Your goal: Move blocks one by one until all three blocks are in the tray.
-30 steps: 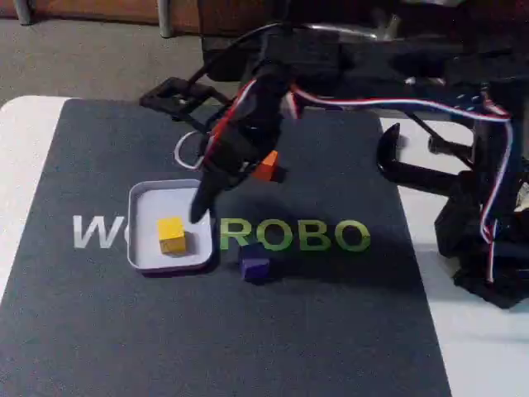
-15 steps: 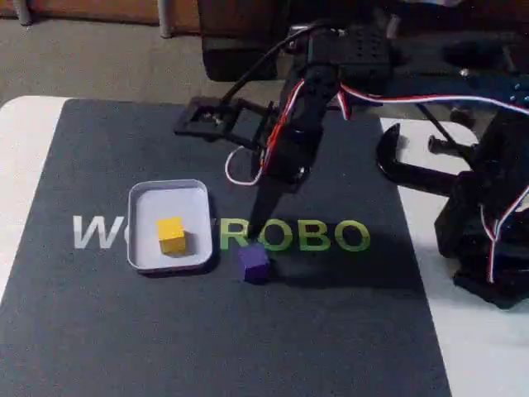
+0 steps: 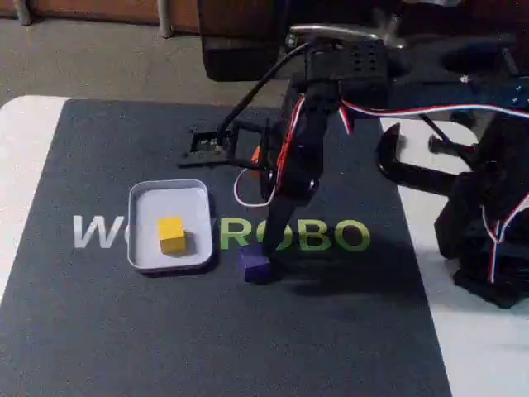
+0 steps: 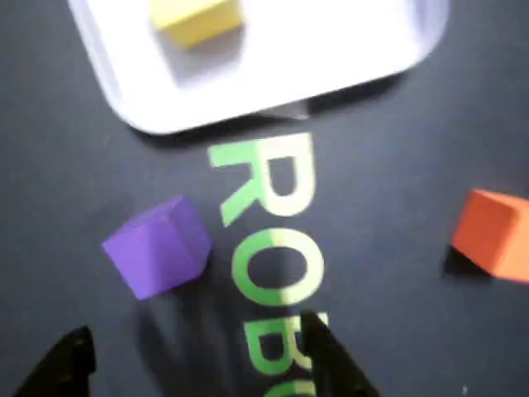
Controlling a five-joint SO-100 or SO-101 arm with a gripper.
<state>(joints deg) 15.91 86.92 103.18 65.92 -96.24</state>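
Note:
My gripper takes hold of the purple block by its opposite sides next, to get the purple block [image 3: 254, 266] into the white tray [image 3: 165, 203].
The yellow block [image 3: 171, 234] lies inside the white tray [image 3: 165, 203] at the left of the mat. Just right of the tray's near corner sits the purple block [image 3: 254, 266], on the mat. My gripper [image 3: 266, 252] hangs point-down right over it. In the wrist view the gripper [image 4: 198, 364] is open, its dark fingertips [image 4: 331, 356] spread at the bottom edge, with the purple block [image 4: 157, 246] just ahead of the gap, nearer the left finger. The orange block [image 4: 494, 231] rests on the mat at the right; the tray [image 4: 314, 50] and yellow block [image 4: 198, 18] are at the top. In the fixed view only a sliver of the orange block [image 3: 256, 155] peeks from behind the arm.
A dark mat [image 3: 124, 331] with white and green lettering covers the white table [image 3: 21, 165]. A black clamp [image 3: 397, 157] and the arm's base [image 3: 488, 240] stand at the right. A loose white cable loop [image 3: 246, 190] hangs beside the arm.
The arm swung right from over the tray's edge and came down toward the purple block. The blocks and tray have stayed put.

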